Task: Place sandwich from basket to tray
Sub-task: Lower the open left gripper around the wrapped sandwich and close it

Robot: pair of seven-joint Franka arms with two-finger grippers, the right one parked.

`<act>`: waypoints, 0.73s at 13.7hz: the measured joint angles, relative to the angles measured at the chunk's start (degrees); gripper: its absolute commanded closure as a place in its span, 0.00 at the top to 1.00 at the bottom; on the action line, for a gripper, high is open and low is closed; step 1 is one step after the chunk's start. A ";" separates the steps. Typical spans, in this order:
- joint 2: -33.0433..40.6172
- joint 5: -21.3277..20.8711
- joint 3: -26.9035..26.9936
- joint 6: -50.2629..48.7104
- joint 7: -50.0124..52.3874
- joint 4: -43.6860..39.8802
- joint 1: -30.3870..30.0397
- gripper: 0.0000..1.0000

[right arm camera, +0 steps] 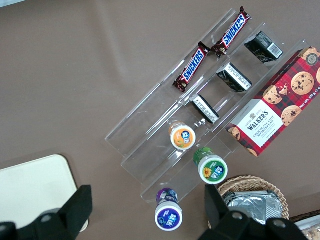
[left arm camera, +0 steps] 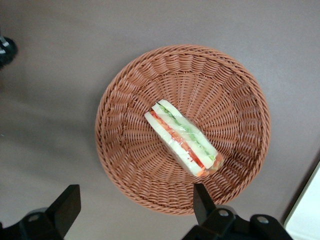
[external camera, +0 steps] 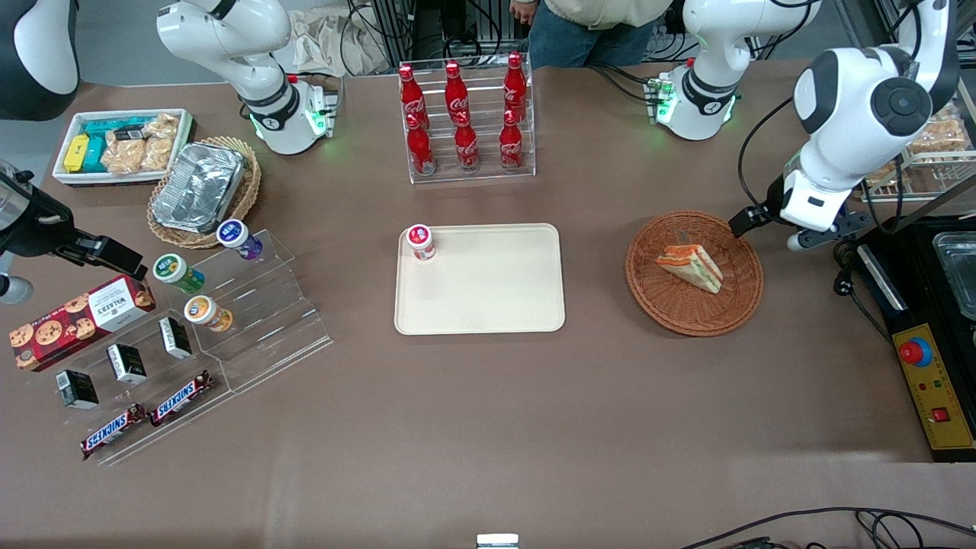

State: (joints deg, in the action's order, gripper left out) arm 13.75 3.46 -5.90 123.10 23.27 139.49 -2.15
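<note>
My left gripper grabs the sandwich across its flat outer bread slices next, since the sandwich lies with its cut filling (left arm camera: 181, 136) facing up.
The sandwich (external camera: 690, 265) (left arm camera: 184, 140), a wrapped white-bread wedge with orange and green layers, lies in the middle of the round reddish-brown wicker basket (external camera: 671, 313) (left arm camera: 130, 165). My left gripper (external camera: 770, 231) (left arm camera: 135, 207) hangs open above the table beside the basket's rim, at the working arm's end. Its fingers are spread wide with nothing between them. The cream tray (external camera: 488, 297) (right arm camera: 30, 190) lies flat beside the basket, toward the parked arm's end. A small red-lidded cup (external camera: 420, 242) stands in one tray corner.
A clear rack of red cola bottles (external camera: 465, 122) stands farther from the front camera than the tray. A stepped acrylic stand (external camera: 252, 305) with cups and snack bars, a tan basket with foil container (external camera: 202, 191) and a white bin (external camera: 114, 145) lie toward the parked arm's end. A yellow control box (external camera: 934, 389) sits near the working arm.
</note>
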 measured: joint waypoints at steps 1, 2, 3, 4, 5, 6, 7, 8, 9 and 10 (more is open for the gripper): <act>-0.59 0.31 0.00 0.55 1.29 0.12 0.00 1.00; -1.13 0.44 0.00 1.15 2.81 0.14 0.01 1.00; -1.60 0.53 0.00 1.83 4.31 0.15 0.04 1.00; -2.10 0.62 -0.02 2.63 5.87 0.16 0.11 1.00; -2.75 1.00 -0.08 3.53 7.39 0.18 0.21 1.00; -3.51 1.55 -0.15 4.34 8.68 0.18 0.36 1.00; -4.19 2.04 -0.26 5.08 9.80 0.19 0.45 1.00; -4.78 2.61 -0.30 5.82 10.97 0.19 0.51 1.00; -5.32 3.39 -0.37 6.92 12.26 0.20 0.52 1.00; -5.90 3.94 -0.58 8.31 13.91 0.22 0.57 1.00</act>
State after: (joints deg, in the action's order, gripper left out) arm 7.85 7.40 -6.49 131.41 37.18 139.71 -1.58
